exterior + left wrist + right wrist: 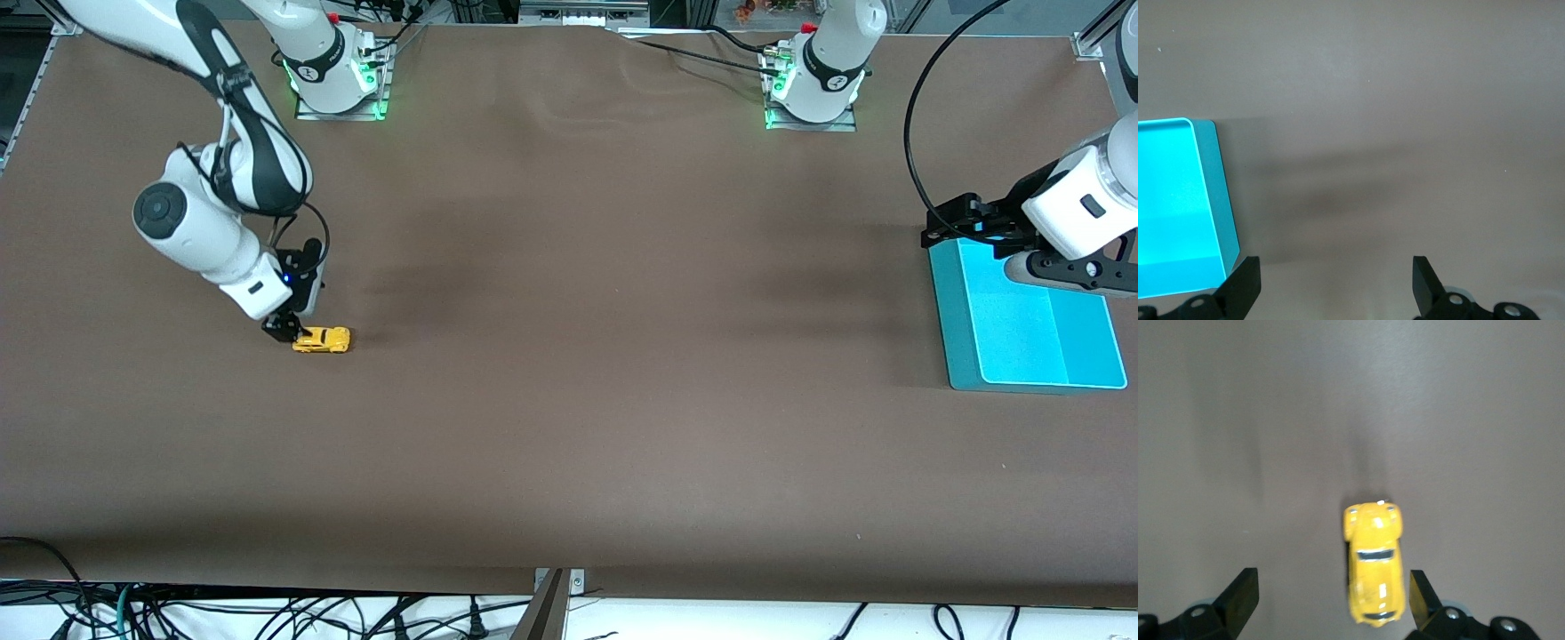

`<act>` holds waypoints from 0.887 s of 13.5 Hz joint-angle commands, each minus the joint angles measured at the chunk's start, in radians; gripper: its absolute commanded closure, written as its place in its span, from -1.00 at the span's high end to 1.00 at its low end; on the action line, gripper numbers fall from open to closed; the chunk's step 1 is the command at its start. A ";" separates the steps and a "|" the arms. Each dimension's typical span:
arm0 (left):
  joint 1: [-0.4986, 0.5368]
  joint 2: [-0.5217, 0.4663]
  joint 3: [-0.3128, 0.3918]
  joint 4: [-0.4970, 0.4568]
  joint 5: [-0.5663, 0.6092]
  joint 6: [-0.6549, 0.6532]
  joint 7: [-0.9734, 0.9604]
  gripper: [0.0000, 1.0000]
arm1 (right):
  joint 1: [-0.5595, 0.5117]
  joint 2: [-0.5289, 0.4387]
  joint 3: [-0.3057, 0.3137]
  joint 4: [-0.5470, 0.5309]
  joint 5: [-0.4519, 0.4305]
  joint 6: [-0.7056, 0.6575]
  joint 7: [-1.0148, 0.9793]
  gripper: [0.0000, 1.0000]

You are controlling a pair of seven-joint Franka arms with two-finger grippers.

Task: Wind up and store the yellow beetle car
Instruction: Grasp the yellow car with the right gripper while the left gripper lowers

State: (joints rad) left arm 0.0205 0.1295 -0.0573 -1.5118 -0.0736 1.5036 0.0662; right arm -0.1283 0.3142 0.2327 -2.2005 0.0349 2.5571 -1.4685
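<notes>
The fingers of my right gripper don't reach the sides of the yellow beetle car yet, so I should lower them about 5 cm and move them about 3 cm across toward the car first, and then close on it.
The yellow beetle car [322, 340] stands on its wheels on the brown table near the right arm's end. My right gripper [289, 329] is low at one end of the car, open. In the right wrist view the car [1373, 564] lies between the spread fingertips [1245, 595], close to one of them, with a gap showing. My left gripper [951, 222] is open and empty, held over the farther corner of the teal tray [1031, 329] at the left arm's end; its wrist view shows bare table between the fingers [1248, 280] and the tray's corner [1211, 193].
The tray holds nothing that I can see. Both arm bases [338, 67] stand along the table's edge farthest from the front camera. Cables hang below the nearest edge.
</notes>
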 commanded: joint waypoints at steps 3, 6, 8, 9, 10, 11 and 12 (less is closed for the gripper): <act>0.002 -0.005 -0.015 -0.028 0.018 -0.019 0.165 1.00 | -0.010 0.129 -0.006 0.097 -0.007 -0.002 -0.070 1.00; 0.010 -0.008 -0.015 -0.056 0.018 -0.019 0.254 1.00 | -0.025 0.155 -0.007 0.097 -0.006 0.047 -0.098 1.00; 0.010 -0.011 -0.015 -0.083 0.018 -0.022 0.351 1.00 | -0.031 0.161 -0.007 0.096 -0.006 0.052 -0.124 0.82; 0.010 -0.010 -0.015 -0.085 0.018 -0.022 0.404 1.00 | -0.031 0.161 -0.007 0.096 -0.006 0.052 -0.130 0.60; 0.012 -0.007 -0.015 -0.090 0.018 -0.022 0.455 1.00 | -0.031 0.161 -0.007 0.096 -0.006 0.052 -0.141 0.32; 0.012 -0.007 -0.015 -0.099 0.018 -0.019 0.493 1.00 | -0.031 0.161 -0.007 0.096 -0.006 0.052 -0.144 0.01; 0.013 -0.005 -0.015 -0.105 0.018 -0.019 0.520 1.00 | -0.031 0.163 -0.007 0.093 -0.009 0.052 -0.144 -0.25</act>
State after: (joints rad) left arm 0.0250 0.1310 -0.0663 -1.5988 -0.0736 1.4882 0.5054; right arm -0.1512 0.4671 0.2193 -2.1176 0.0349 2.6049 -1.5913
